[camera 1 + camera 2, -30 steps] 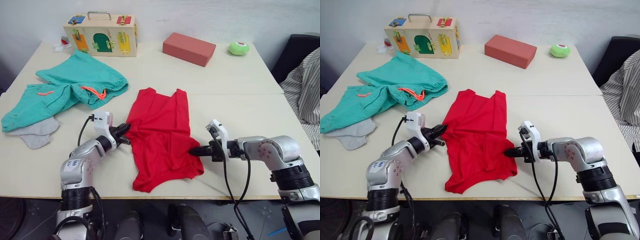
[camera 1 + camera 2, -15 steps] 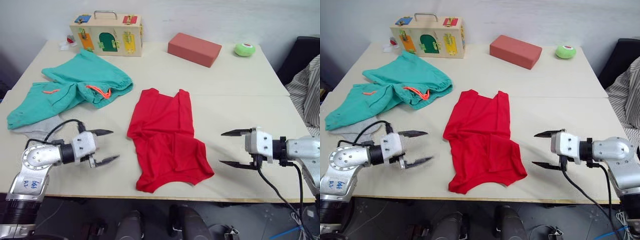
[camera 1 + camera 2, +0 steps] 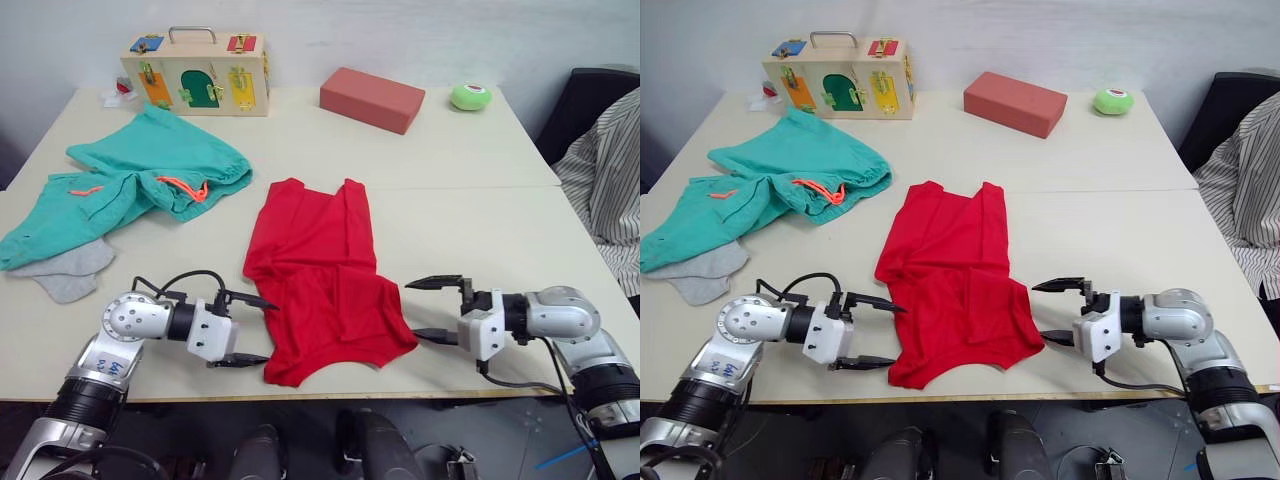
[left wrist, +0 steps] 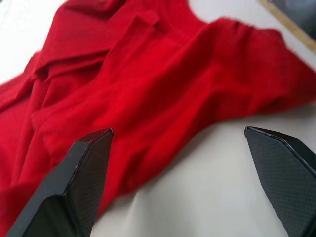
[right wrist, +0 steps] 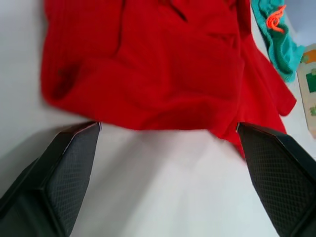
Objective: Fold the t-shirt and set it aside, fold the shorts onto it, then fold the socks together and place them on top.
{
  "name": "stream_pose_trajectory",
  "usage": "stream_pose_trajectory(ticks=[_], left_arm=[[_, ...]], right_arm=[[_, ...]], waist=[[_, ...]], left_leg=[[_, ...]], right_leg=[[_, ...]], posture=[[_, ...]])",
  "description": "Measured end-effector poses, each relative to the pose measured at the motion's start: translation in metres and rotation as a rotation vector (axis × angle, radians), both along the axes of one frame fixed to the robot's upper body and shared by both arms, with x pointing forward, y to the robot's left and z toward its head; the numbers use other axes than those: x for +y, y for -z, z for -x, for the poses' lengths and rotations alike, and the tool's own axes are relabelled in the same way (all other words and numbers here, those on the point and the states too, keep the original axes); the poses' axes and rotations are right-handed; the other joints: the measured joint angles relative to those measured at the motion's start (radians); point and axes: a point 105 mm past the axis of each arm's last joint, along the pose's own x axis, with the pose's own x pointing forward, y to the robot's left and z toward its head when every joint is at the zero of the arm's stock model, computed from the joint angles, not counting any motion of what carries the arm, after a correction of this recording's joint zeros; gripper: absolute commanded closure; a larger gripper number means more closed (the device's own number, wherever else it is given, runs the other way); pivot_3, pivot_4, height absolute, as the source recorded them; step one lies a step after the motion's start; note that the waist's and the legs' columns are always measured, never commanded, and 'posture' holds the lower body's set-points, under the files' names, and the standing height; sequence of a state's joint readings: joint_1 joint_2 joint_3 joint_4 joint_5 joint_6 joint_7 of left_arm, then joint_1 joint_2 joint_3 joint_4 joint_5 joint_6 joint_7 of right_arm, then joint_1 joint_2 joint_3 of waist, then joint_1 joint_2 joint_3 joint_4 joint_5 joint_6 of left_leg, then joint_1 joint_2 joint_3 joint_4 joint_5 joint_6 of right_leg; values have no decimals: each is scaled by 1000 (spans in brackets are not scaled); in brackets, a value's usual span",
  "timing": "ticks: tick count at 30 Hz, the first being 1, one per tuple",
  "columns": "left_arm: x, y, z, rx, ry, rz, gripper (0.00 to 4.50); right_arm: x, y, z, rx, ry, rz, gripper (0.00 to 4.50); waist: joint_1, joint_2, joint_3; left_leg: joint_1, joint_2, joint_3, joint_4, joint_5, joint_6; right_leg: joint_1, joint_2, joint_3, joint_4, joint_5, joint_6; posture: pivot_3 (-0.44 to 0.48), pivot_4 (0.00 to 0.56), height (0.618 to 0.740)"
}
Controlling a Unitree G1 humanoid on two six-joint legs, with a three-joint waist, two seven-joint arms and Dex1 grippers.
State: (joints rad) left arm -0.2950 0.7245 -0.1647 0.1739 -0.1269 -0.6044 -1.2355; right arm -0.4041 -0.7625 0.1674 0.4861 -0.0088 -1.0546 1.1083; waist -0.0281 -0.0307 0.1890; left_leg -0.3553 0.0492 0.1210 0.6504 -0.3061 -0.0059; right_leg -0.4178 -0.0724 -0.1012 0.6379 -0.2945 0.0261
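Observation:
I need to fold the red t-shirt [image 3: 320, 280] in half. Next, my right gripper needs to grab the shirt by its folded side edge [image 3: 405, 312].
The red t-shirt [image 3: 320, 280] lies crumpled and roughly folded lengthwise in the middle of the table, its near end close to the front edge. My left gripper [image 3: 268, 330] is open just left of that near end, and one finger [image 4: 74, 187] reaches the cloth's edge. My right gripper [image 3: 412, 311] is open just right of it, with nothing between its fingers [image 5: 64, 168]. The teal shorts [image 3: 130, 180] with an orange drawstring lie bunched at the far left. Grey socks [image 3: 65, 270] lie partly under the shorts' near edge.
A wooden latch box [image 3: 195, 70] stands at the back left. A red block [image 3: 372, 98] and a green round object [image 3: 470, 96] sit at the back. A striped sleeve [image 3: 610, 170] and a dark chair [image 3: 590, 90] are beyond the table's right edge [image 3: 585, 270].
Both grippers, shut on the t-shirt's side edges a second ago, let go, opened and drew outward. They now stand slightly higher, close beside the shirt's near end.

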Motion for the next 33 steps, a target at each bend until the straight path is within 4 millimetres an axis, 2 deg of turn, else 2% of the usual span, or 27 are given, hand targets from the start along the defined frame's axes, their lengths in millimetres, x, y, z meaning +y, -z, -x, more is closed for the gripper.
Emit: stream_pose_trajectory(ticks=[2,10,11,14,25,26,30,33], left_arm=[[-8,1,0,-24,34,-1,22],[-23,2,-8,-67,92,3,22],[-24,2,-8,-70,96,2,203],[-26,5,-8,-64,115,-7,889],[-29,18,-4,-6,154,-43,4319],[-29,18,-4,4,141,-35,4447],[-21,20,4,71,96,-2,4447],[-8,21,25,186,73,4,4447]], right_arm=[[8,2,2,2,-27,-4,0],[24,6,6,11,-71,-27,0],[27,7,7,14,-78,-32,0],[30,10,9,25,-91,-31,652],[39,29,32,156,-119,-13,4496],[39,30,37,181,-121,-16,4500],[36,24,51,276,-111,-37,4500],[35,18,71,408,-97,-67,4500]], waist=[[2,0,0],[13,5,-3],[15,6,-4],[22,7,-5],[33,8,-5],[32,8,-5],[27,8,-4],[22,9,-3]], left_leg=[[4,0,-1,-1,-4,4],[5,-1,-3,1,-4,5],[6,-1,-3,1,-4,5],[6,-1,-2,1,-4,5],[4,-2,-4,2,-3,7],[4,-2,-4,2,-4,8],[3,-1,-4,0,-4,7],[2,0,-4,-1,-5,6]], right_leg=[[6,0,-1,-2,0,-1],[8,-1,-1,-1,0,-1],[8,-1,-1,-1,0,-1],[8,-1,-1,-1,0,-1],[8,-3,-2,0,0,0],[8,-3,-2,-1,0,0],[6,-3,-3,-1,0,0],[4,-2,-2,-1,-2,-2]], posture=[[0,150,740],[0,150,740],[0,150,740],[0,150,740],[0,150,740],[0,150,740],[0,150,740],[0,150,740]])
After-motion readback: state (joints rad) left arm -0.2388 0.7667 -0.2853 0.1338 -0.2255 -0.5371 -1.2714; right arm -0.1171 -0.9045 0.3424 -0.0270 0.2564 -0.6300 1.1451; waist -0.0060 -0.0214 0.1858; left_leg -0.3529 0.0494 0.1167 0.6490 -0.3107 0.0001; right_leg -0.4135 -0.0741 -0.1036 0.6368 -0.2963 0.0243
